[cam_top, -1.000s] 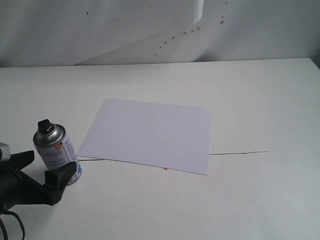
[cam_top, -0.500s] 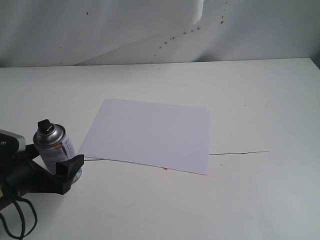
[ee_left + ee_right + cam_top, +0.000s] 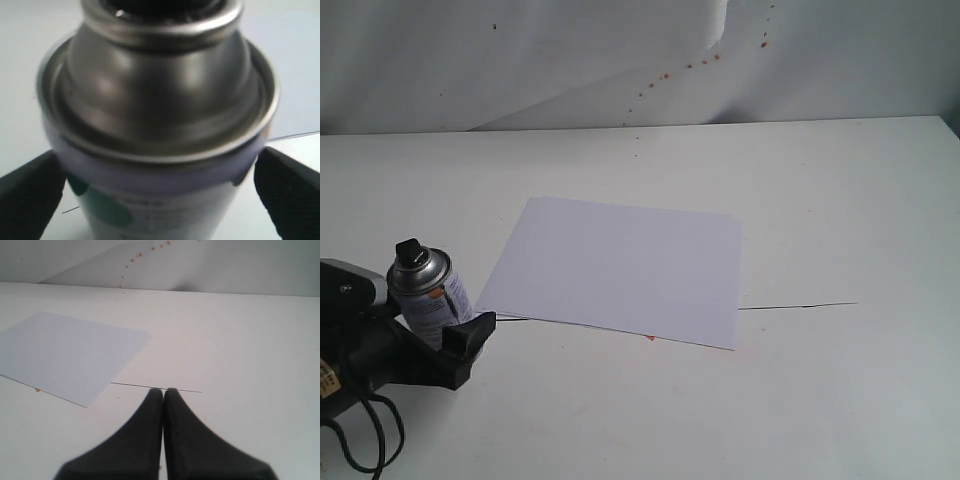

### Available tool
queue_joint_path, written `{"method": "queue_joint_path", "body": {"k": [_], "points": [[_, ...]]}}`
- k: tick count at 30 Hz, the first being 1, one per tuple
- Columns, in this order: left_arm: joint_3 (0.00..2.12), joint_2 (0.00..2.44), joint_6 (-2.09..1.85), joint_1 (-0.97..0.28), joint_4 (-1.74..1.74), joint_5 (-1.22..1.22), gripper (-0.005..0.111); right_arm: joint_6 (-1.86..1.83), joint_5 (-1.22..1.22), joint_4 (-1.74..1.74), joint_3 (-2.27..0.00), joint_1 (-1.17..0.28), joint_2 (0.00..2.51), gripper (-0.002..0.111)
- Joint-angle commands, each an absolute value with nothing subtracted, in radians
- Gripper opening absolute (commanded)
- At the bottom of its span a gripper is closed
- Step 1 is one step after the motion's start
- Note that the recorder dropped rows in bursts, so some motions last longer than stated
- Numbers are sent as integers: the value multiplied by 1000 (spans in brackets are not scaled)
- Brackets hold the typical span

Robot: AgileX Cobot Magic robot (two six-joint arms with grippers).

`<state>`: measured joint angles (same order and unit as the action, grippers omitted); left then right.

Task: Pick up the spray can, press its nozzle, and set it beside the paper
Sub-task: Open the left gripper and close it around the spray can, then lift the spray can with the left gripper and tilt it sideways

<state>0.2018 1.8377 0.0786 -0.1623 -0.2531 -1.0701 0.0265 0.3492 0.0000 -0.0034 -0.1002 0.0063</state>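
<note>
The spray can needs to be gripped next by its labelled body (image 3: 438,308) with my left gripper, so that the nozzle (image 3: 410,252) stays free to press.
The spray can (image 3: 425,290) stands upright at the table's near left, just off the paper's (image 3: 620,268) left corner. Its black nozzle (image 3: 410,252) caps the silver dome. My left gripper (image 3: 430,320) is open and straddles the can's lower body, with one black finger (image 3: 470,335) on the paper side. In the left wrist view the can (image 3: 160,100) fills the frame between both fingers (image 3: 30,195), and the nozzle (image 3: 160,4) is cut off at the edge. My right gripper (image 3: 164,391) is shut on nothing, hovering over bare table beside the paper (image 3: 70,352). It is outside the exterior view.
A thin black line (image 3: 800,304) runs across the white table (image 3: 820,200) from the paper's right corner. Orange specks (image 3: 665,75) dot the white backdrop. A black cable (image 3: 360,450) loops under the left arm at the near edge.
My left gripper has slid forward toward the paper, so its fingers now sit further around the can. The can, the paper and the right gripper have not moved.
</note>
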Motion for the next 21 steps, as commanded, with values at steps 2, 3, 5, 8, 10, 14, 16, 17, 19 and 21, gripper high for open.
{"method": "queue_joint_path", "body": {"k": [2, 3, 5, 8, 10, 14, 16, 17, 19, 21], "points": [[205, 1843, 71, -168, -243, -1122, 95, 26, 350, -8, 0, -104, 0, 0], [205, 1843, 65, -168, -241, -1128, 95, 26, 350, -8, 0, -104, 0, 0], [205, 1843, 51, -168, -241, -1128, 95, 26, 350, -8, 0, -104, 0, 0], [205, 1843, 51, -168, -241, -1128, 95, 26, 350, -8, 0, -104, 0, 0], [217, 1843, 51, -168, -241, -1118, 95, 26, 350, -8, 0, -104, 0, 0], [221, 1843, 51, -168, -241, -1120, 95, 26, 350, -8, 0, -104, 0, 0], [223, 1843, 51, -168, -241, -1120, 95, 26, 350, -8, 0, -104, 0, 0], [224, 1843, 51, -168, -241, -1118, 95, 26, 350, -8, 0, -104, 0, 0], [225, 1843, 51, -168, -241, -1118, 95, 26, 350, -8, 0, -104, 0, 0], [225, 1843, 51, -168, -241, -1105, 95, 26, 350, -8, 0, -104, 0, 0]]}}
